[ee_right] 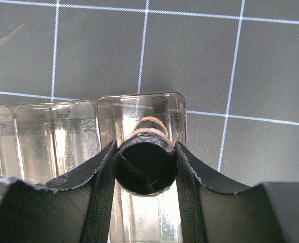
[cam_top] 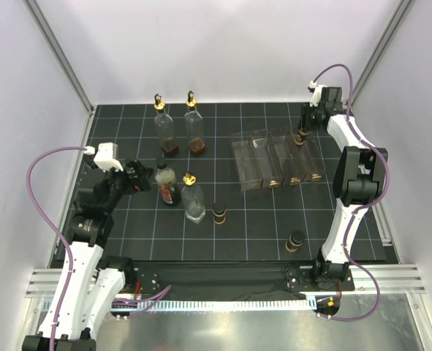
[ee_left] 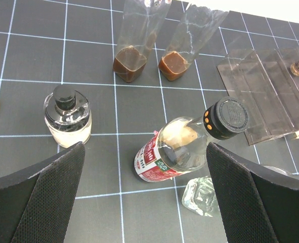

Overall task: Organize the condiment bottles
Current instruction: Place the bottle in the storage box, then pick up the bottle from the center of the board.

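Observation:
The bottom of the small dark bottle is between the sides of the compartment at its far end. My right gripper should open now, and the bottle would land there.
Two tall clear bottles with gold pourers (cam_top: 161, 124) (cam_top: 194, 126) stand at the back, brown liquid at their bottoms (ee_left: 130, 62). A red-labelled bottle with a dark cap (ee_left: 175, 150) (cam_top: 166, 184) stands just ahead of my open left gripper (ee_left: 146, 202) (cam_top: 138, 178), between the lines of its fingers and untouched. The clear base of another gold-pourer bottle (ee_left: 204, 195) (cam_top: 193, 200) sits beside it. A small black-capped glass bottle (ee_left: 67, 116) stands to the left. My right gripper (ee_right: 145, 167) (cam_top: 302, 134) is shut on a small dark black-capped bottle (ee_right: 145, 161) above the far end of a rack compartment.
The clear plastic divided rack (cam_top: 254, 157) (ee_right: 55, 129) lies at the right middle of the black grid mat. Two small dark bottles stand loose, one (cam_top: 219, 213) near the middle and one (cam_top: 296, 240) by the right arm's base. White walls close in the mat.

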You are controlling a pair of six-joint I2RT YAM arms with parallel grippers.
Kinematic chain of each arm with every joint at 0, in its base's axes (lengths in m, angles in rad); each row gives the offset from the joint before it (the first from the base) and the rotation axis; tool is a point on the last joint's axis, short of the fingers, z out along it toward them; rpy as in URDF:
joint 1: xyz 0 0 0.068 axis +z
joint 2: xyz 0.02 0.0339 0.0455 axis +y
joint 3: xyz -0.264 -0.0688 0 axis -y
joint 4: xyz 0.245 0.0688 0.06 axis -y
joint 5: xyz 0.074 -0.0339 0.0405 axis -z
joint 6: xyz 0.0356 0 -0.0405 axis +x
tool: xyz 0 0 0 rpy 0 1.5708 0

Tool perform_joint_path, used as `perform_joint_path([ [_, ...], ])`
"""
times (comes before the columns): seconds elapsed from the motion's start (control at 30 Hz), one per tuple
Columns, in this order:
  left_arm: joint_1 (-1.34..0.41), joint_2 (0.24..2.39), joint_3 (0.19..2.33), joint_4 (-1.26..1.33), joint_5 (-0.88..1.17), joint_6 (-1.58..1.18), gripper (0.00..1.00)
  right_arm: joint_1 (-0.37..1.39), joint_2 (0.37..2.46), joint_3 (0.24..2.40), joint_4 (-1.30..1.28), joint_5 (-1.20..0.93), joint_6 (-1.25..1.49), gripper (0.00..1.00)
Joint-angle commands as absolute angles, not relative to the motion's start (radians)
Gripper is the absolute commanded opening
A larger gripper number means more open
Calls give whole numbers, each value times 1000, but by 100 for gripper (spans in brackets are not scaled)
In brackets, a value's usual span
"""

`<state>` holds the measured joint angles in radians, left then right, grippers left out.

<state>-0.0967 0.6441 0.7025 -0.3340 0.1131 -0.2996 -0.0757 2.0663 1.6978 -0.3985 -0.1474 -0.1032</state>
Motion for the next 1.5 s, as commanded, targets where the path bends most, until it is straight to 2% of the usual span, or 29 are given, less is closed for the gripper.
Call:
perform_joint_path([
  [0.0,-97,644,716,-327,106,-278,100,-72,2063,1744,-344,-141,-115,31],
  [0.2,-98,643,716,-327,107,-278,100,-68,2072,1735,-344,-143,-129,48],
  [0.33,-97,643,716,-328,106,-278,100,-66,2066,1730,-347,-144,-140,65],
  [0.6,-98,640,718,-328,106,-278,100,-66,2013,1720,-347,-143,-169,76],
  [0.8,-98,634,718,-328,104,-281,100,-66,1873,1668,-336,-123,-224,85],
  [1.07,-100,617,719,-328,89,-281,100,-66,1609,1461,-409,-302,-342,86],
  [1.3,-100,607,727,-331,68,-301,100,-64,1361,1278,-564,-615,-481,86],
  [1.47,-100,600,771,-388,46,-324,100,-64,1217,1129,-653,-727,-546,86],
])
